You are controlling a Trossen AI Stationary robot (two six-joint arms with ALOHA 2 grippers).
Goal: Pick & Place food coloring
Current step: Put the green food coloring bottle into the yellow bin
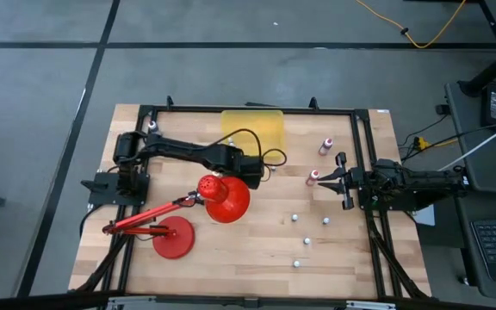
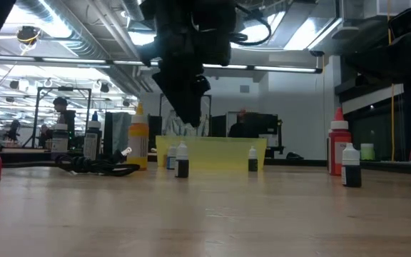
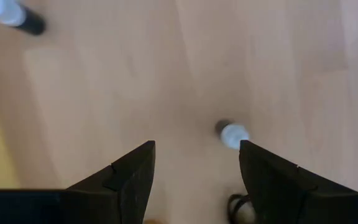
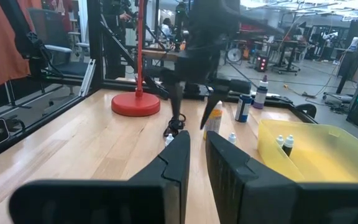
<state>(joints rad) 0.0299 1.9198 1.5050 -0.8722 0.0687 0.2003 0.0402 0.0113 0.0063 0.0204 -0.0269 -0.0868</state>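
Note:
My left gripper lowers to the white cap (image 3: 235,135) next before it closes on it. In the left wrist view the cap is below my fingers, wood between them.
The food coloring bottles are tiny, with white caps. Several stand scattered on the wooden table, such as one (image 1: 313,176) by my right gripper and one (image 1: 294,218) nearer the front. My left gripper (image 3: 197,168) hangs open over the table's middle, pointing steeply down. A dark-bodied bottle (image 3: 229,134) stands on the wood below it, close to one fingertip and untouched. Another bottle (image 3: 11,15) stands farther off. My right gripper (image 4: 197,155) waits slightly open at the table's right side, pointing level.
A translucent yellow bin (image 1: 252,127) stands at the far middle, with bottles (image 4: 283,143) inside. A red desk lamp has its head (image 1: 224,198) just beside my left arm and its base (image 1: 172,238) nearer the front left. Taller bottles (image 2: 339,146) stand at the far side.

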